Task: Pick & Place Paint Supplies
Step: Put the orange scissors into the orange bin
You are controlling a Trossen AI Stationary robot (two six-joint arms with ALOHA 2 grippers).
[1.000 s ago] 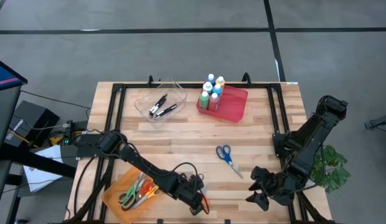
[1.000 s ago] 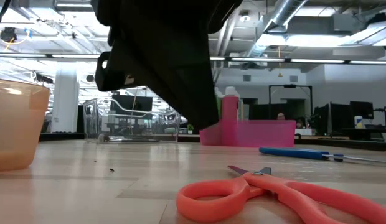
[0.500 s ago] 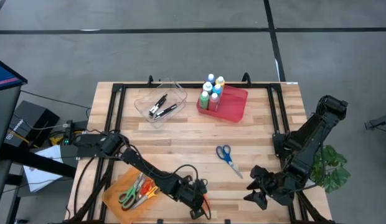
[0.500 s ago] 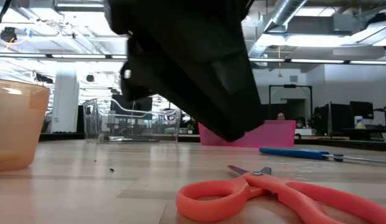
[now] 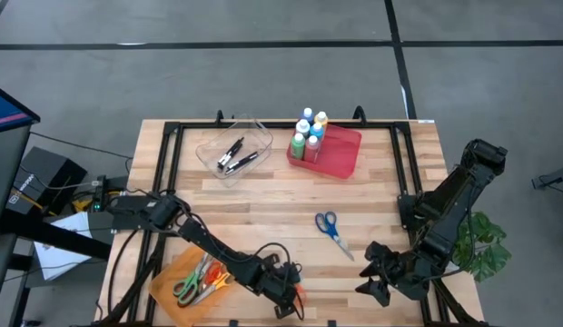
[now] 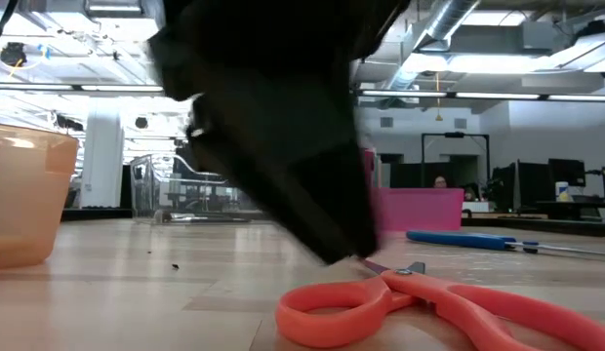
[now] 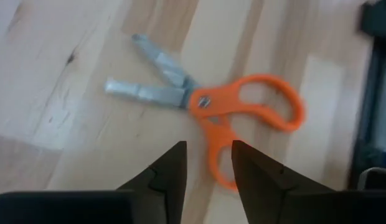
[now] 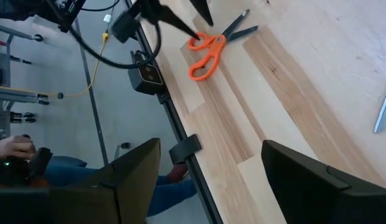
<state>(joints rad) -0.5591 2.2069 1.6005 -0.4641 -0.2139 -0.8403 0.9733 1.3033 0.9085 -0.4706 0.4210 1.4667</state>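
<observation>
My left gripper is at the point where it needs to grab the orange scissors next by one orange handle loop, because their metal blades are open.
Several paint bottles with white caps stand upright in a red tray at the table's far middle. No gripper is near them. My left gripper is at the near edge, pointing steeply down over orange scissors that lie flat on the wood. It is open, and its fingertips stand on either side of one handle loop, just above it. My right gripper waits open above the near right of the table.
Blue scissors lie right of centre. An orange bin holding more scissors sits near left. A clear bin with black markers is far left of the red tray. A black frame rail runs along the near edge.
My left gripper has sunk toward the orange scissors and rolled about its own axis; in the low view its tip has come from well above the table down almost to the scissors' blades. The scissors have stayed put.
</observation>
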